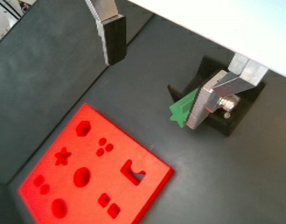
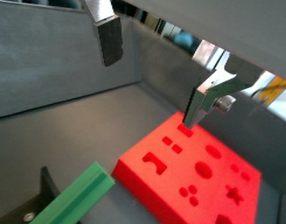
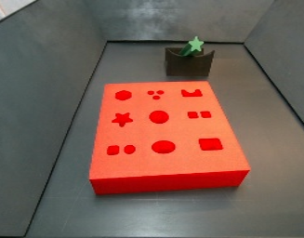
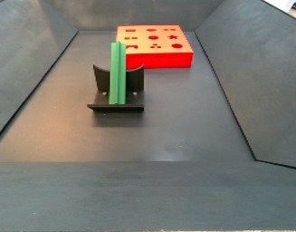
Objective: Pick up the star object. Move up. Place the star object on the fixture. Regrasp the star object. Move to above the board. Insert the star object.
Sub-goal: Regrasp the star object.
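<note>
My gripper next needs to grab the star object by its raised star-shaped end (image 3: 195, 46) (image 1: 180, 111) to insert it, so its other end stays free to go into the board's star hole.
The green star object (image 4: 119, 71) rests on the dark fixture (image 4: 116, 98), free of the gripper. A side view shows its star-shaped end (image 3: 194, 45) above the fixture (image 3: 188, 63). Both wrist views look down on my gripper (image 1: 156, 87) (image 2: 149, 92), which is open with nothing between its fingers. It hangs above the tray floor, high above the star object (image 1: 180, 110) (image 2: 70, 200) and apart from it. One finger (image 1: 212, 98) hides part of the star object and of the fixture (image 1: 219, 73). The red board (image 3: 165, 130) (image 1: 93, 166) (image 2: 198, 171) (image 4: 157, 45) lies flat beyond the fixture. Neither side view shows the gripper.
Sloping dark grey tray walls (image 3: 67, 88) (image 4: 234, 72) enclose the floor on all sides. The board has several darker shape holes, among them a star hole (image 3: 122, 118).
</note>
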Motion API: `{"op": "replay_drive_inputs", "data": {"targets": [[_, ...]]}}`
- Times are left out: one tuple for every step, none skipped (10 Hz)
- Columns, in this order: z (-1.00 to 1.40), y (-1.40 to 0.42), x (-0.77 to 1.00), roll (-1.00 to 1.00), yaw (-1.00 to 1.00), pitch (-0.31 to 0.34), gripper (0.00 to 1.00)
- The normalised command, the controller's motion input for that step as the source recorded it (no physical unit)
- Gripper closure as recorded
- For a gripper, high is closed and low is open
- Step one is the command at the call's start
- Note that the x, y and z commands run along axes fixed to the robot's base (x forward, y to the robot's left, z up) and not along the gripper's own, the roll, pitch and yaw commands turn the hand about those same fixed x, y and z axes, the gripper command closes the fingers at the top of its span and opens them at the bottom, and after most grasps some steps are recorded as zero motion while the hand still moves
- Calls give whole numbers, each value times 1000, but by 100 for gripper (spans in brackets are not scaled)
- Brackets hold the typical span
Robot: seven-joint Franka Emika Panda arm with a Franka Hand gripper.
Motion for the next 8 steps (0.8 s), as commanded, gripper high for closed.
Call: {"op": "replay_drive_inputs", "data": {"targets": [[46,-55,-27,1000,39,15,0],[18,-38,-21,1000,40,11,0],[10,-46,-17,1000,40,8,0],[16,-34,-15,1000,41,5,0],[12,-25,-10,1000,42,2,0],[5,-22,1,1000,43,-1,0],[3,-20,4,1000,44,0,0],[3,-17,4,1000,46,5,0]]}}
